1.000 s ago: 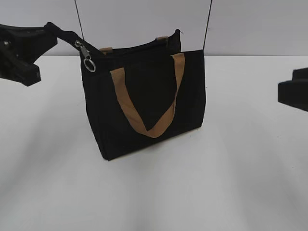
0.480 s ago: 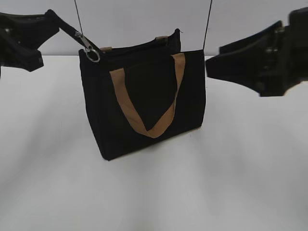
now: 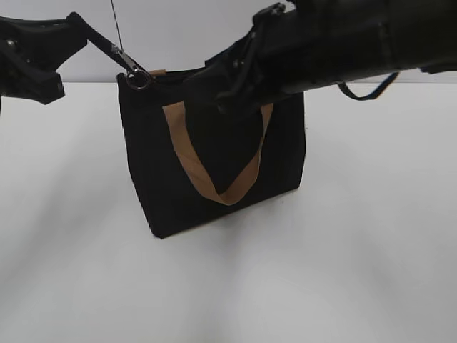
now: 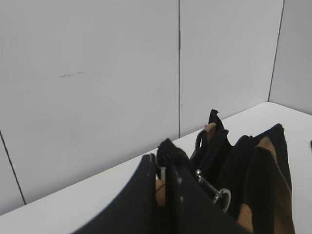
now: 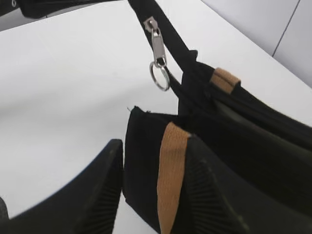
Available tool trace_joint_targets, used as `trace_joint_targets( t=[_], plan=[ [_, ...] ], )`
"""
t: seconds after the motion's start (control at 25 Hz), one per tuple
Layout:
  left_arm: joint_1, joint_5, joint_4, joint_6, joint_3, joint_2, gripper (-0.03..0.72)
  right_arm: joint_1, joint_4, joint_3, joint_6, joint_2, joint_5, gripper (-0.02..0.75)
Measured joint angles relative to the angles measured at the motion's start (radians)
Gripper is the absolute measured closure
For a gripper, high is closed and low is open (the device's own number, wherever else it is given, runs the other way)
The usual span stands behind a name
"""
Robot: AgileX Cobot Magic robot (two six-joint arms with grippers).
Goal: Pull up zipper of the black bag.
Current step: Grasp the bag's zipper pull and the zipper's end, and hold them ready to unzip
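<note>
I should grab the silver pull by its ring with my right gripper next. Then it can pull up the zipper of the black bag.
The black bag stands upright mid-table, a tan handle looped on its front. My left gripper is shut on the black fabric end of the zipper track and holds it taut off the bag's top left corner; the grip shows in the left wrist view. The silver zipper pull with its ring hangs on that strip by the corner, and shows in the right wrist view. My right gripper is open over the bag's top edge, its jaws astride a bag corner with a tan strap.
The white table runs all round the bag. A grey panelled wall stands behind. A thin black seam between the wall panels rises behind the bag at the left. My right arm hides most of the bag's top.
My right arm has swept in from the right edge to over the bag's top. My left gripper lifted slightly, drawing the zipper strip taut.
</note>
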Motion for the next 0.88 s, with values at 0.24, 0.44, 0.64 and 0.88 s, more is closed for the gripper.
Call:
trace_joint_targets(
  t=[0.24, 0.44, 0.64, 0.88],
  plan=[
    [0.0, 0.002, 0.0, 0.0, 0.0, 0.0, 0.671, 0.024, 0.0, -0.125, -0.035, 0.129, -0.01, 0.415],
    [0.0, 0.002, 0.0, 0.0, 0.0, 0.0, 0.671, 0.024, 0.0, -0.195, -0.038, 0.197, -0.01, 0.415],
    [0.0, 0.002, 0.0, 0.0, 0.0, 0.0, 0.671, 0.024, 0.003, -0.233, -0.039, 0.251, 0.012, 0.415],
    [0.0, 0.002, 0.0, 0.0, 0.0, 0.0, 0.671, 0.061, 0.006, -0.239, -0.048, 0.276, 0.003, 0.415]
  ],
)
